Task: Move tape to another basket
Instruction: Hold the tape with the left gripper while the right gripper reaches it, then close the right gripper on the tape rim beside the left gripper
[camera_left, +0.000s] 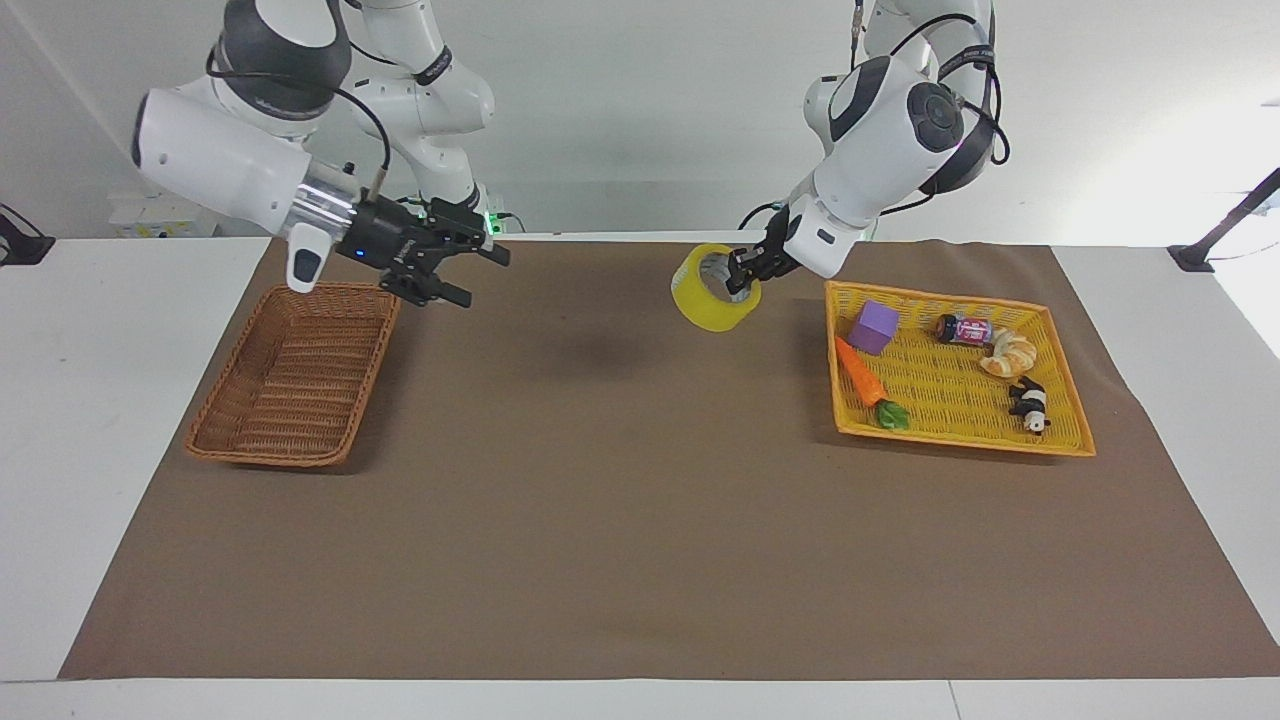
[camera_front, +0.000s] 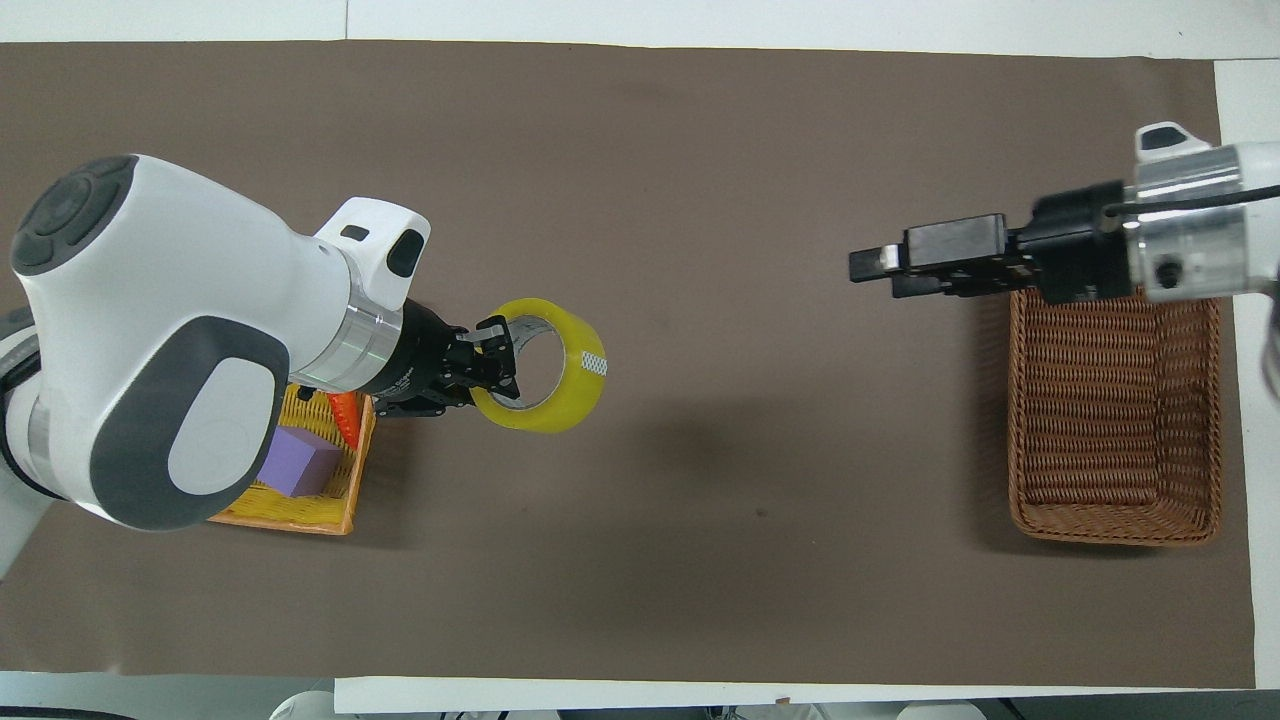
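I should move the yellow tape roll into the brown wicker basket (camera_front: 1116, 420), so my right gripper needs to grab the roll by its free rim (camera_front: 590, 364) next.
My left gripper (camera_left: 742, 278) is shut on the rim of the yellow tape roll (camera_left: 705, 305), one finger inside its pale core. It holds the roll in the air over the brown mat, beside the yellow tray. In the overhead view the left gripper (camera_front: 497, 362) and the tape (camera_front: 575, 390) show the same hold. The brown wicker basket (camera_left: 262, 455) sits empty at the right arm's end of the table; it also shows in the overhead view (camera_front: 1115, 530). My right gripper (camera_left: 487, 279) is open and empty, raised over the mat just past the basket's edge, pointing toward the tape; it also shows in the overhead view (camera_front: 872, 277).
The yellow mesh tray (camera_left: 960, 437) at the left arm's end holds a purple cube (camera_left: 874, 327), a toy carrot (camera_left: 862, 375), a small can (camera_left: 962, 329), a croissant toy (camera_left: 1008, 354) and a panda figure (camera_left: 1030, 405). The brown mat (camera_left: 620, 500) covers the table's middle.
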